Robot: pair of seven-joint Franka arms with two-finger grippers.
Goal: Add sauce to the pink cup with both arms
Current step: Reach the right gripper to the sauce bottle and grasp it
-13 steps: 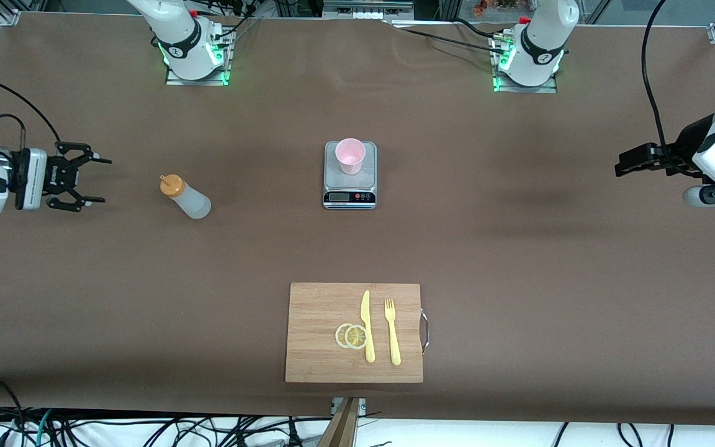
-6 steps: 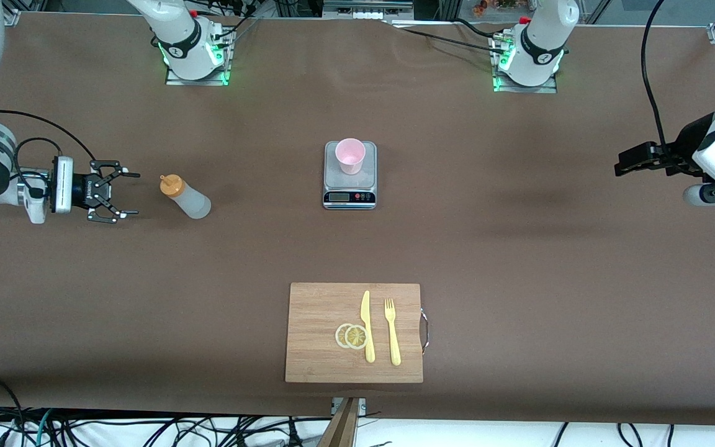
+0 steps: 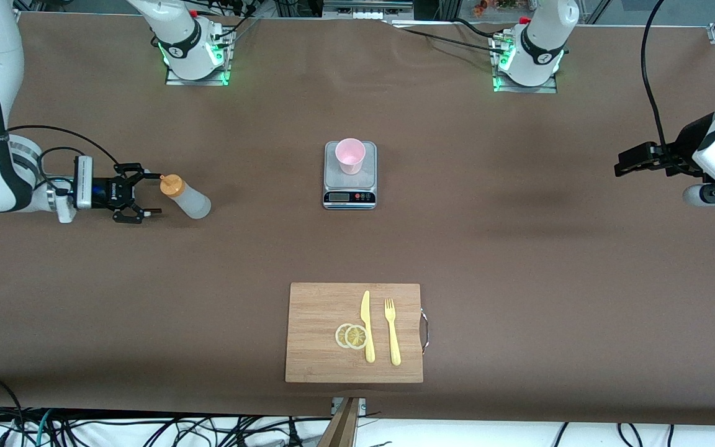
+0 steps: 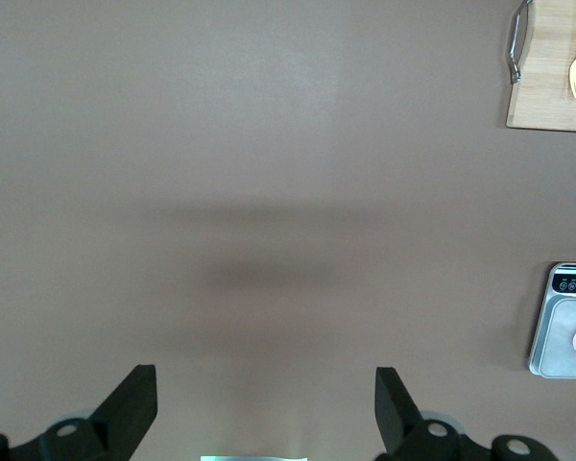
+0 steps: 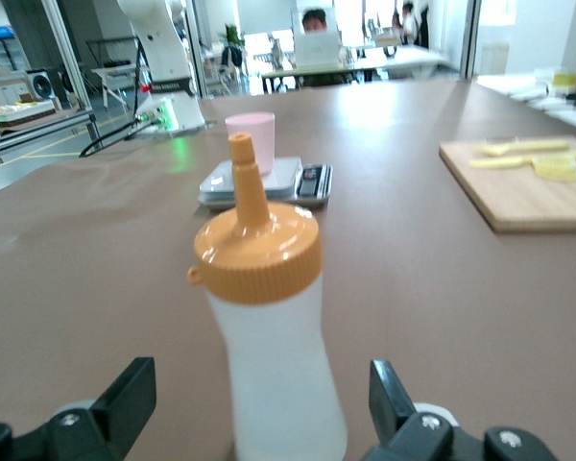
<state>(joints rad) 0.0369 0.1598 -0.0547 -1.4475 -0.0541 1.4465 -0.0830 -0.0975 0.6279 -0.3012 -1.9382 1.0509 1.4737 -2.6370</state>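
My right gripper grabs the sauce bottle by its whitish body [image 3: 194, 201] next, to add sauce to the pink cup [image 3: 350, 155].
The sauce bottle [image 3: 187, 197], whitish with an orange cap, stands upright on the table toward the right arm's end. My right gripper [image 3: 154, 195] is open and low beside it, fingertips level with its cap and not touching. In the right wrist view the bottle [image 5: 269, 327] fills the middle between the open fingers [image 5: 134, 384]. The pink cup [image 3: 350, 155] stands on a small kitchen scale [image 3: 349, 187] at the table's middle; it also shows in the right wrist view [image 5: 252, 134]. My left gripper [image 3: 629, 162] waits open and empty over the left arm's end of the table.
A wooden cutting board [image 3: 320, 347] with a yellow knife [image 3: 367, 326], a yellow fork [image 3: 391, 332] and lemon slices [image 3: 351, 336] lies nearer the front camera than the scale. The left wrist view shows the scale's corner [image 4: 562, 327] and the board's handle [image 4: 515, 43].
My right gripper has moved across the table toward the sauce bottle and now has its open fingers at the bottle. The left arm, cup and bottle have not moved.
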